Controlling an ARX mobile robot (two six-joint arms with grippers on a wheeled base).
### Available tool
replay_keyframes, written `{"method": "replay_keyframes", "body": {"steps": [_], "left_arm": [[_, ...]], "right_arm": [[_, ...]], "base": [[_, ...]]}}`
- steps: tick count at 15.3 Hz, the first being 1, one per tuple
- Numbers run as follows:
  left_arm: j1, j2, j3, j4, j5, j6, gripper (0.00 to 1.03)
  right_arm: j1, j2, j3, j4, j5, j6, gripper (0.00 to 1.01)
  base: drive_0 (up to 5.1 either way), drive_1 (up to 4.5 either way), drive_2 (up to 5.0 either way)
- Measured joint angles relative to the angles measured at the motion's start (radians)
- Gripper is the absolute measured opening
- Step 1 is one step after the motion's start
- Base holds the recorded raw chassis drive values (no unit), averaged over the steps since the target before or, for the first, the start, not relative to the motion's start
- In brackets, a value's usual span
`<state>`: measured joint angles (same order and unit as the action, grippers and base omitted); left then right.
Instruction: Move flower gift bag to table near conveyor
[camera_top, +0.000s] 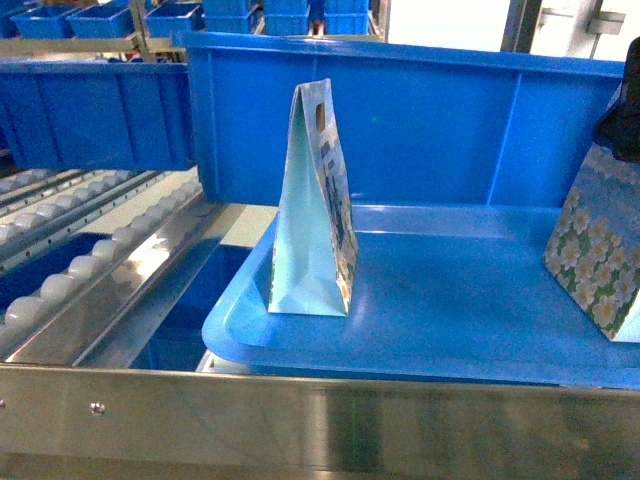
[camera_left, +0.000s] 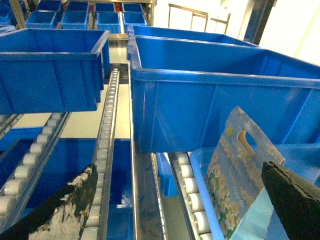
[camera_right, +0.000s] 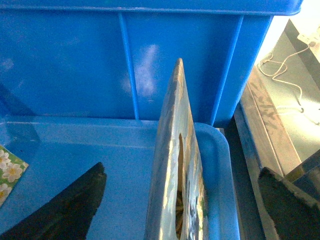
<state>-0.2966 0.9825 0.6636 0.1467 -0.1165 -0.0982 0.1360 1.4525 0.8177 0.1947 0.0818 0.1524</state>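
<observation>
My left gripper grabs the pale blue bag's thin top edge next, since the bag spreads wide at its base and narrows upward.
A flower gift bag with white blossoms on green stands at the right end of a blue tray. My right gripper hangs at its top. From the right wrist the bag shows edge-on, and the right gripper is open with one finger on each side of it, not touching. A second bag, pale blue with a daisy-print face, stands upright at the tray's left end. My left gripper is open, this bag just inside its right finger. Conveyor rollers run left of the tray. The table is out of view.
A tall blue bin stands right behind the tray, and another blue bin sits on the left lane. More roller lanes and metal rails run between them. A steel bar crosses the front. A white cable lies off to the right.
</observation>
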Motion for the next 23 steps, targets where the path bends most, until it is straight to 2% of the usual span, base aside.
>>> {"method": "replay_keyframes", "body": {"steps": [8,10,13,16,18,20,23], "left_arm": [[0.000,0.000,0.000,0.000,0.000,0.000,0.98],[0.000,0.000,0.000,0.000,0.000,0.000,0.98],[0.000,0.000,0.000,0.000,0.000,0.000,0.98],[0.000,0.000,0.000,0.000,0.000,0.000,0.98],[0.000,0.000,0.000,0.000,0.000,0.000,0.98],[0.000,0.000,0.000,0.000,0.000,0.000,0.98],[0.000,0.000,0.000,0.000,0.000,0.000,0.98]], "right_arm": [[0.009,-0.029,-0.061,0.058,0.003,-0.004,0.02],[0.016,-0.048,-0.082,0.079,0.003,-0.013,0.02],[0.029,-0.135,-0.130,0.106,0.026,-0.048,0.02],[0.019,-0.335,-0.188,0.085,0.023,-0.061,0.02],[0.019,-0.508,-0.245,0.021,0.010,-0.064,0.02],[-0.011,-0.698,-0.270,-0.060,-0.028,-0.067,0.02],[-0.106,-0.953,-0.321,-0.181,-0.115,-0.078,0.02]], "base": [[0.0,0.00,0.0],[0.0,0.00,0.0],[0.0,0.00,0.0],[0.0,0.00,0.0],[0.0,0.00,0.0],[0.0,0.00,0.0],[0.0,0.00,0.0]]}}
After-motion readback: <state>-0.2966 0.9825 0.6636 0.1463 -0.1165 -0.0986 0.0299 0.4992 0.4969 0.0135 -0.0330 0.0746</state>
